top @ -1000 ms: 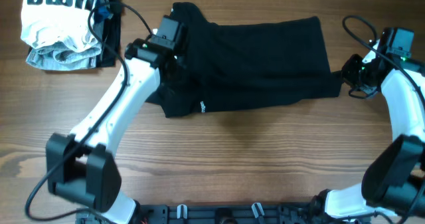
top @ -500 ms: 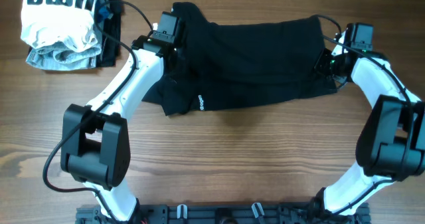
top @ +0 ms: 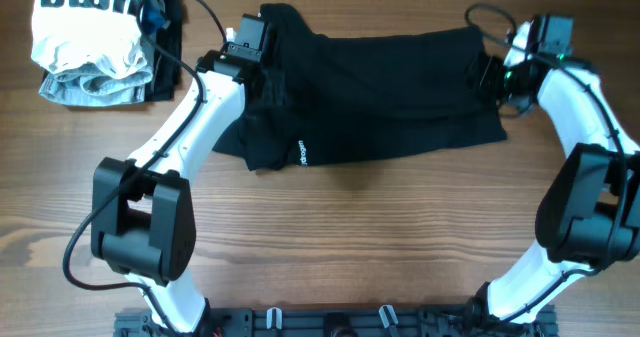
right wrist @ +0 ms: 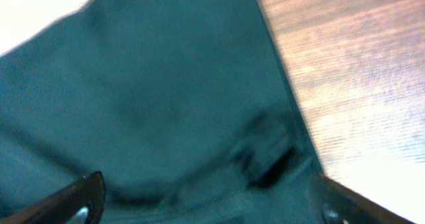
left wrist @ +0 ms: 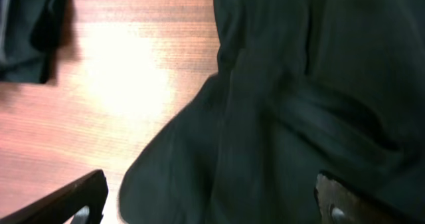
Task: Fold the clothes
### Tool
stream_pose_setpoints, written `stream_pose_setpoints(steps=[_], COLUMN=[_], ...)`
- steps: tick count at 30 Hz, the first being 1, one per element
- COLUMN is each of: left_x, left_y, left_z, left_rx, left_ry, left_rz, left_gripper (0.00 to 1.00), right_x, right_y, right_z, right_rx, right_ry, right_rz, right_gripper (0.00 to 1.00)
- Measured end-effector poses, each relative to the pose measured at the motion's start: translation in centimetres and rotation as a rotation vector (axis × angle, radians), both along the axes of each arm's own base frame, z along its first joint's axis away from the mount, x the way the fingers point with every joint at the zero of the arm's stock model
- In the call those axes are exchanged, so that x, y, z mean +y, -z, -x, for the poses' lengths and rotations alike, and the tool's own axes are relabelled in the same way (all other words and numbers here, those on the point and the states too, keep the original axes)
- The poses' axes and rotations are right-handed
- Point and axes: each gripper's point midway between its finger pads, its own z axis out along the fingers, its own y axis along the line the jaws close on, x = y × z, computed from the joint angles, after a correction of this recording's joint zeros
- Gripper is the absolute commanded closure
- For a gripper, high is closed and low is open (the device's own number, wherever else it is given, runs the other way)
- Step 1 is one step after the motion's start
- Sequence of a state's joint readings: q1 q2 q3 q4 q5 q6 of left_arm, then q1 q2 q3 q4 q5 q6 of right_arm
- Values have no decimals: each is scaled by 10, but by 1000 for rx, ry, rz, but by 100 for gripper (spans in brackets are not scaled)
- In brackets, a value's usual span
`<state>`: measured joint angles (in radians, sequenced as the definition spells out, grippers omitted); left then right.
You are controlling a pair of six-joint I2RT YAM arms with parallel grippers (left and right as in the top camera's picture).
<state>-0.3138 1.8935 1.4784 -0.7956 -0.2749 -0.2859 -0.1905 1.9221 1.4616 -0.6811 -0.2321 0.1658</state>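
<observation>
The left gripper will next pick up the black garment by its bunched end on the garment's far side, to fold it over toward its front edge.
A black garment (top: 380,97) lies spread across the far half of the wooden table, with its left end bunched and a small white logo near its front edge. My left gripper (top: 266,75) hovers over that bunched left end. In the left wrist view its fingers stand wide apart, open (left wrist: 212,207), with folds of black cloth (left wrist: 299,104) under them and nothing gripped. My right gripper (top: 488,77) is over the garment's right edge. It is open too (right wrist: 209,204), its fingertips straddling the dark cloth (right wrist: 166,104) beside bare wood.
A pile of folded white and grey clothes (top: 90,37) sits at the far left corner on a black piece (top: 167,47). Bare wooden table (top: 380,237) runs in front of the garment. The arm bases stand at the near edge.
Both grippers have opened. The right arm swung in from off the garment's right end to over its right edge. The left gripper shifted slightly toward the far side.
</observation>
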Motion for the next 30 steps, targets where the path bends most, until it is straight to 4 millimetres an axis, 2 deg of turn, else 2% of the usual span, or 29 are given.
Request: stream_pose_setpoints(steps=[2,3,4,5,7,8,10,11,12,13,14,18,21,22,23,24,25,26,28,30], left_x=[-11,-22,-30,-42,-46,-42,-30,-21,-14,-14,-5,-7,-13,-16,-20,-22,-25,-31,-39,-50], left_y=[-35,-64,-89,-126,-153,-155,-142,-116,-88,-80,-25,44,62,68,74,75,75,77,77,76], left_z=[-14,-30,-42,-60,-79,-90,-124,-149,-164,-178,-189,-210,-214,-215,-215,-216,-216,-214,-214,-214], left_rx=[-56,-129,-196,-314,-419,-451,-509,-521,-512,-548,-488,-494,-501,-501,-499,-509,-507,-503,-505,-521], left_ry=[20,48,71,114,151,154,152,143,135,146,131,152,173,185,197,211,220,235,254,280], left_rz=[48,101,141,202,252,264,276,279,281,297,302,333,357,372,383,382,386,385,387,388], left_gripper=[1,3,3,4,3,3,1,1,1,0,0,0,2,8,25,53,78,89,96,96], right_x=[6,7,7,7,7,7,6,6,6,6,6,7,5,5,5,7,9,11,12,12], right_y=[-55,-91,-112,-131,-139,-137,-137,-137,-136,-137,-137,-128,-118,-114,-110,-105,-101,-96,-92,-89], right_z=[-12,-17,-22,-24,-24,-22,-22,-22,-22,-23,-24,-26,-30,-31,-32,-33,-34,-35,-36,-36], right_rx=[-54,-102,-145,-181,-194,-185,-186,-184,-185,-189,-196,-187,-171,-162,-154,-145,-137,-129,-122,-116], right_ry=[-65,-103,-122,-138,-149,-153,-154,-154,-155,-165,-171,-181,-180,-180,-181,-184,-189,-194,-197,-196], right_rz=[-11,0,16,34,45,46,49,49,51,60,68,82,82,82,80,77,75,72,70,71], right_gripper=[1,0,0,0,1,1,0,1,0,1,1,0,1,1,1,1,2,4,6,12])
